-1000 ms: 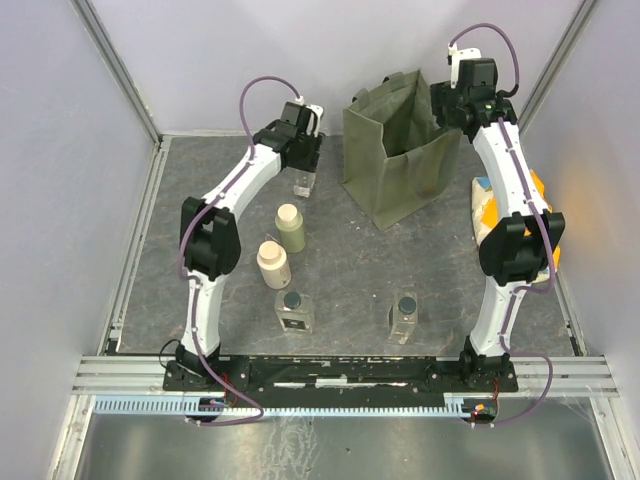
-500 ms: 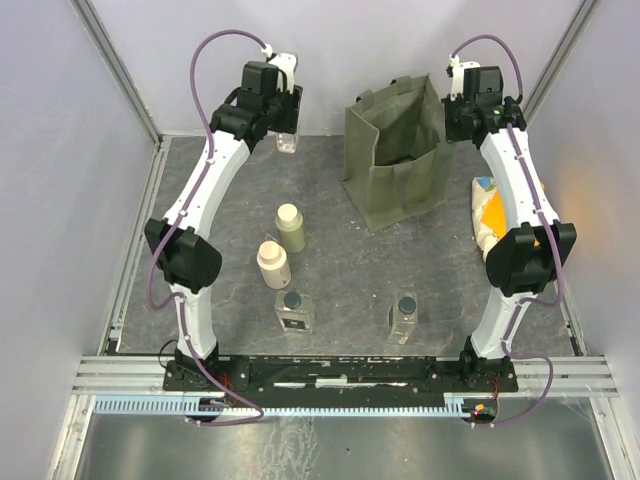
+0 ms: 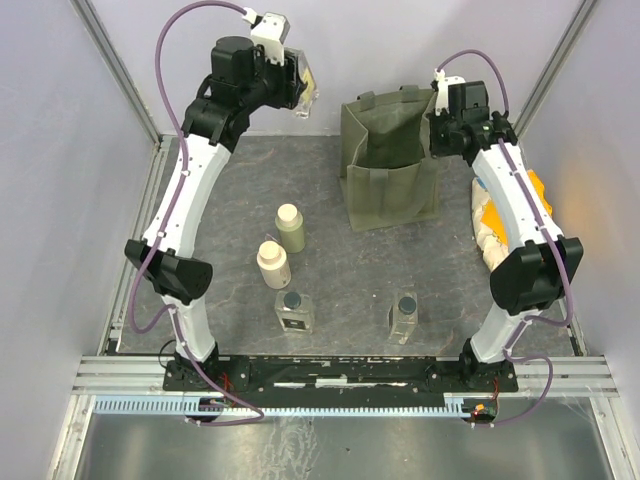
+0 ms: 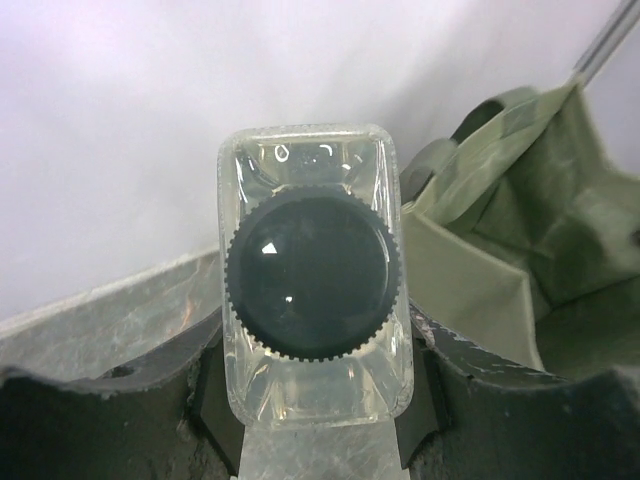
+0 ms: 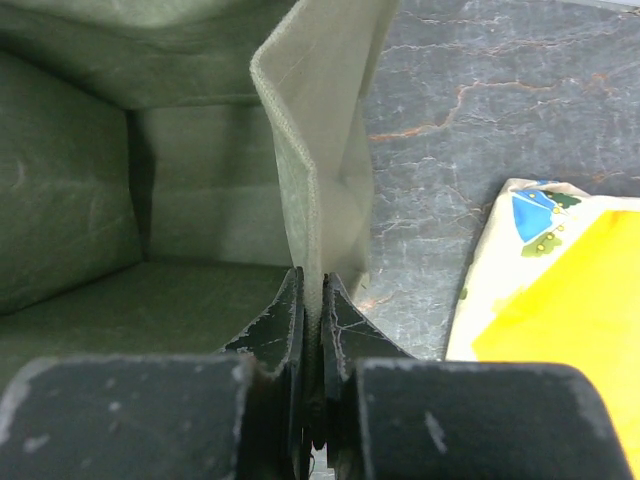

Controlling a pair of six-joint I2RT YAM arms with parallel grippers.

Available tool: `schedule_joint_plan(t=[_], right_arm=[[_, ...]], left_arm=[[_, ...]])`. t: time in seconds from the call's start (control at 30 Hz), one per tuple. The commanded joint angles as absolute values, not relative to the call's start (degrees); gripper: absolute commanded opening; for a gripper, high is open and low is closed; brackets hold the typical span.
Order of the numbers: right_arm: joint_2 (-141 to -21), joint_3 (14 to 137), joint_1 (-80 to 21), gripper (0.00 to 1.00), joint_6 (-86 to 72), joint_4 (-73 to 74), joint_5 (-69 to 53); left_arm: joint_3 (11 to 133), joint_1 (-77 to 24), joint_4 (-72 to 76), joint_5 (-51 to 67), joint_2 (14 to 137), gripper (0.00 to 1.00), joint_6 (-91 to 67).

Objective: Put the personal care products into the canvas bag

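Note:
The edge of the canvas bag's side should stay in my right gripper from here until the square bottle reaches the bag's opening. The bottle still hangs outside the bag's opening.
My left gripper is raised high at the back left, shut on a clear square bottle with a dark cap; the same bottle hangs tilted, left of the canvas bag. My right gripper is shut on the bag's right wall edge; seen from above, that gripper sits at the bag's right rim. On the mat stand an olive-green bottle, a cream bottle, and two clear square bottles.
An orange and cream soft packet lies right of the bag, partly under my right arm; its corner shows in the right wrist view. Grey walls close the back and sides. A metal rail runs along the near edge.
My left arm has lifted the clear bottle off the mat and carried it up and toward the back. My right gripper has closed on the bag's right edge, and the bag has straightened.

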State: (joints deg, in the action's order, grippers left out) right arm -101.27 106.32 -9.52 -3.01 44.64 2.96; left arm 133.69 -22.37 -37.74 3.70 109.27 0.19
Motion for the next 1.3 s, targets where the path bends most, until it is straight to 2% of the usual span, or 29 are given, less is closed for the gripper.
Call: schedule_joint_plan(t=[0.0, 0.6, 0.9, 1.27], right_arm=[[-99.0, 104.3, -11.3, 0.0, -6.9, 44.0, 0.5], [-95.2, 97.8, -17.3, 0.0, -16.3, 34.9, -2.2], [-94.8, 97.4, -18.0, 0.0, -14.9, 37.8, -2.0], [-95.0, 96.5, -19.6, 0.0, -14.5, 37.5, -7.4]], left_arm=[[136.0, -24.3, -18.9, 11.3, 103.4, 0.03, -3.0], [135.6, -28.8, -8.5, 18.0, 111.3, 0.03, -12.1], [127.9, -31.2, -6.3, 15.4, 113.2, 0.03, -11.4], [126.2, -35.9, -6.1, 8.9, 115.2, 0.03, -8.6]])
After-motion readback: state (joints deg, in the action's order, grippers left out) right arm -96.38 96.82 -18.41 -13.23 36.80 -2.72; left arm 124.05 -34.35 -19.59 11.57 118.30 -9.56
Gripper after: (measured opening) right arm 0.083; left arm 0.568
